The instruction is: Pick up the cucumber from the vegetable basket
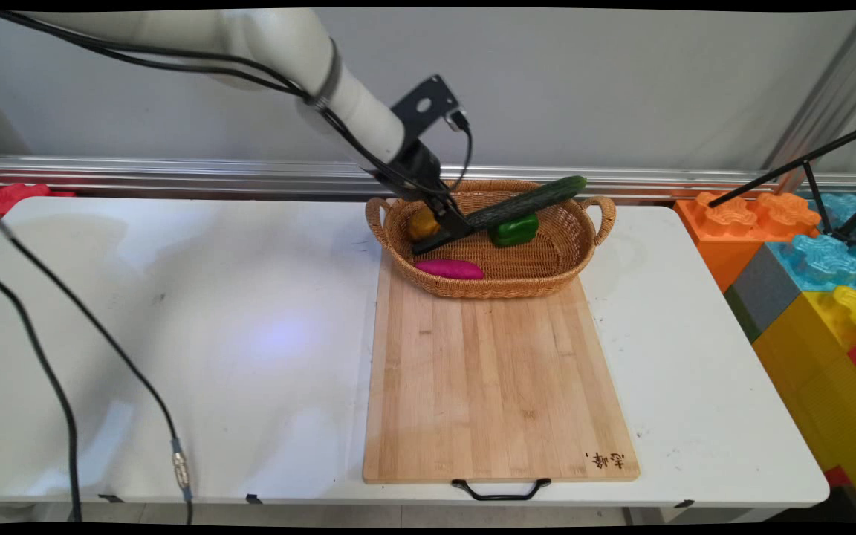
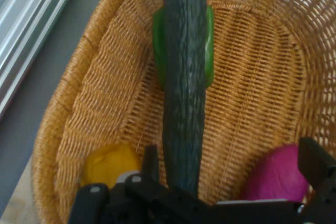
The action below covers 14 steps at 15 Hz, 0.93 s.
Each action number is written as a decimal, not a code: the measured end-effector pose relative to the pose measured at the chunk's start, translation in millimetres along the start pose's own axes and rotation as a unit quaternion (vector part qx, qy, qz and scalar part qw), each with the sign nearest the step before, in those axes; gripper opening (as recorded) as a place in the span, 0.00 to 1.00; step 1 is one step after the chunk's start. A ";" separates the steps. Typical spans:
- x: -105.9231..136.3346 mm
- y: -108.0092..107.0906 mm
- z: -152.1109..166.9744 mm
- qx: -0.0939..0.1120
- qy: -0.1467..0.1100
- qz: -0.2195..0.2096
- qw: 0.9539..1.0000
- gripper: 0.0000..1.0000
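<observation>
The gripper should lift the cucumber out of the woven basket (image 1: pixel 547 281) next, so it should grab the cucumber by its body close to the narrower end (image 1: pixel 479 220).
My gripper (image 1: pixel 443 236) reaches down into the left part of a woven basket (image 1: pixel 547 281), and its fingers stand wide apart, open. A long dark green cucumber (image 1: pixel 528 202) lies slanted, its lower end at the gripper and its upper end over the basket's far right rim. In the hand view the cucumber (image 2: pixel 184 77) runs up from just beside the left finger (image 2: pixel 150 163), across a green pepper (image 2: pixel 209 45). The right finger (image 2: pixel 315 163) is well clear of it. A yellow fruit (image 2: pixel 110 163) and a magenta sweet potato (image 2: pixel 275 174) lie in the basket (image 2: pixel 100 77) on either side of the gripper (image 2: pixel 231 174).
The basket stands on the far end of a wooden cutting board (image 1: pixel 498 371) with a black handle at its near edge. Large coloured blocks (image 1: pixel 814 282) and a black tripod (image 1: pixel 807 160) stand off the table's right end. Black cables (image 1: pixel 64 401) hang at the left.
</observation>
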 end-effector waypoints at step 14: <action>5.9 -7.7 86.2 0.016 0.000 0.008 1.000 0.00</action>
